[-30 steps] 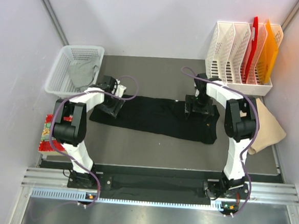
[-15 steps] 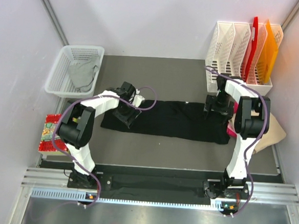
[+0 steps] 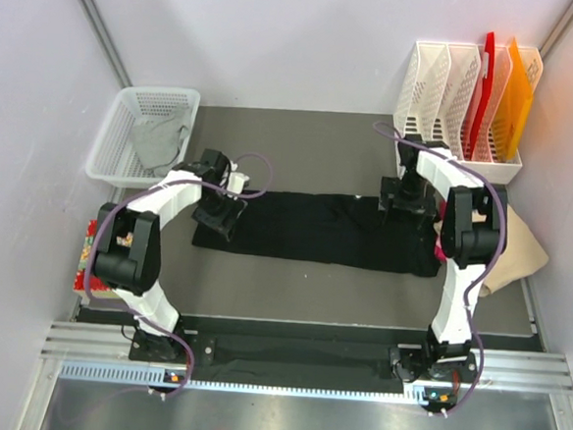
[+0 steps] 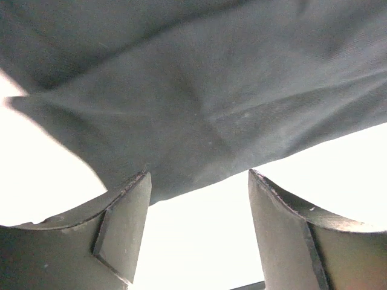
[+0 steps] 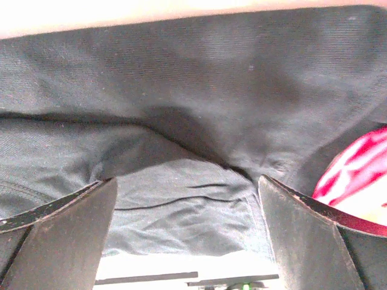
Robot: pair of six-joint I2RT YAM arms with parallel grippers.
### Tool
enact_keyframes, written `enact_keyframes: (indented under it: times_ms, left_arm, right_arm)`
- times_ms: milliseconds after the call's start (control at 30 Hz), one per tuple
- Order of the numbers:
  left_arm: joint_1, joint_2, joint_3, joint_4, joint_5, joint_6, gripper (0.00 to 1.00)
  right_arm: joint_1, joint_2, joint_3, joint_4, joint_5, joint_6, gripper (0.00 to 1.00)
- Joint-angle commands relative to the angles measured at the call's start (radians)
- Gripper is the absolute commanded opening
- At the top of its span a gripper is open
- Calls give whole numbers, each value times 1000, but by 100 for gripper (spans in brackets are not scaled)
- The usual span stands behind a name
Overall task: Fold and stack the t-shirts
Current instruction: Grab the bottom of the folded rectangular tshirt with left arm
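I should next grab the folded black t-shirt with my left gripper by its end on the basket side, to fold the t-shirt inward.
A large black t-shirt (image 3: 320, 230) lies folded into a long strip across the middle of the table. My left gripper (image 3: 218, 210) hovers over its left end. In the left wrist view that gripper (image 4: 199, 176) is open, and the cloth's edge (image 4: 199, 103) lies just beyond the fingertips and reaches between them. My right gripper (image 3: 406, 198) is over the strip's right end. In its own view this gripper (image 5: 187, 181) is open with black cloth (image 5: 181, 90) beneath. A pink shirt (image 5: 354, 169) peeks out at the right end. A grey shirt (image 3: 159, 142) lies in the basket, and a tan shirt (image 3: 515, 253) at far right.
The white mesh basket (image 3: 126, 115) stands at the back left. White file racks (image 3: 451, 108) with red and orange folders are at the back right. A red patterned packet (image 3: 89, 257) lies by the left edge.
The black strip has shifted to the right and looks about as wide as a second ago. The left gripper went right, then drew back left; the right gripper moved toward the strip's right end.
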Motion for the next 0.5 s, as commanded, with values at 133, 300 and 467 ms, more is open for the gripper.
enact_keyframes:
  times_ms: [133,300,467]
  left_arm:
    - [72,-79,150,56,9,-105,82]
    - [183,19,176,47,52,-186,87]
    - [194,49,145,59,52,-183,87]
  right_arm:
    - [40,-129,12,11,33,-1,100]
    - [51,-185,-60,39,30,-4,100]
    - [52,-211,-77,42,21,-5,100]
